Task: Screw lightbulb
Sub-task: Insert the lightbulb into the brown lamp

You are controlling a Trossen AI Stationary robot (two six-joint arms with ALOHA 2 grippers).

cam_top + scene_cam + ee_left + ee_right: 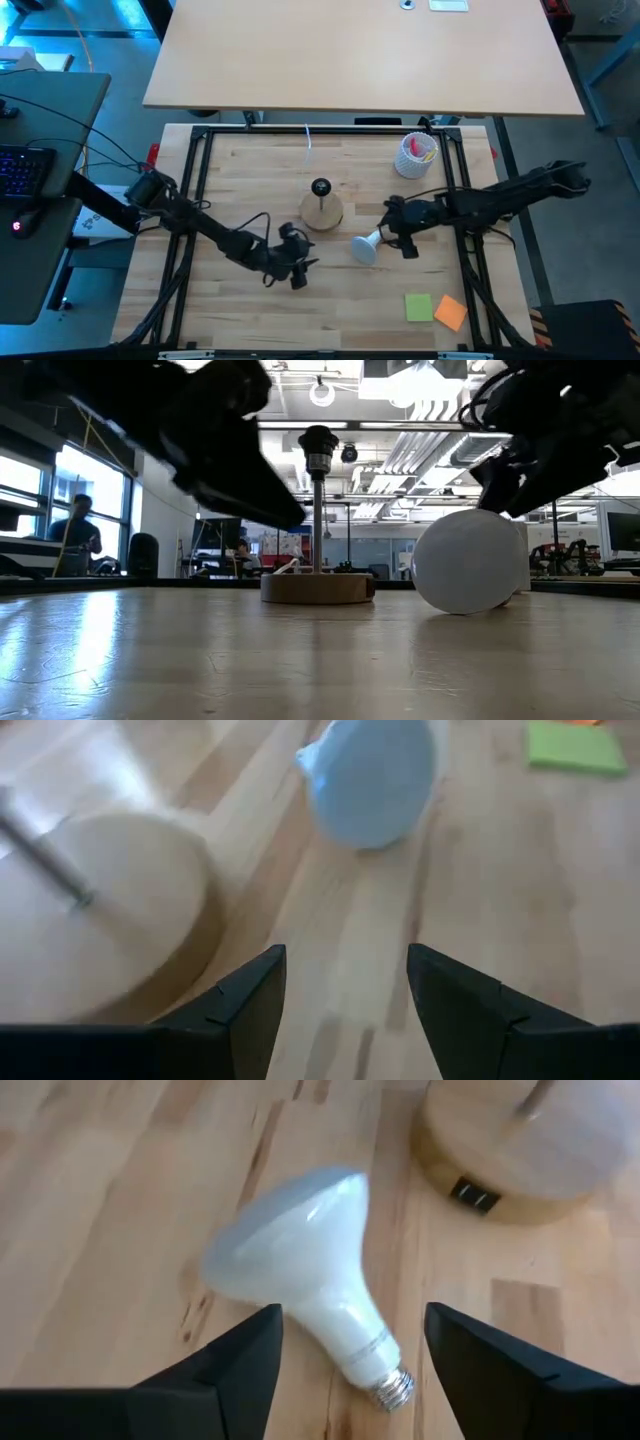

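Note:
The right gripper grabs the lightbulb by its neck point(345, 1320) next, so that the white lightbulb's screw base stays free to enter the socket.
The white lightbulb point(365, 247) lies on its side on the wooden table, right of the round wooden stand point(322, 212) with its black socket post point(321, 187). The bulb's globe point(290, 1250) rests on the table and its grey screw base point(393, 1388) points toward my right gripper. My right gripper point(350, 1325) is open. Its fingers stand on either side of the bulb's neck without touching it. My left gripper point(295, 265) is open just near of the stand, with bare table between its fingers point(345, 970), and the bulb point(370, 780) lies farther off.
A white cup with coloured contents point(417, 155) stands at the back right. A green note point(418, 306) and an orange note point(451, 312) lie near the front right. Black frame rails point(195, 190) run along the table's sides.

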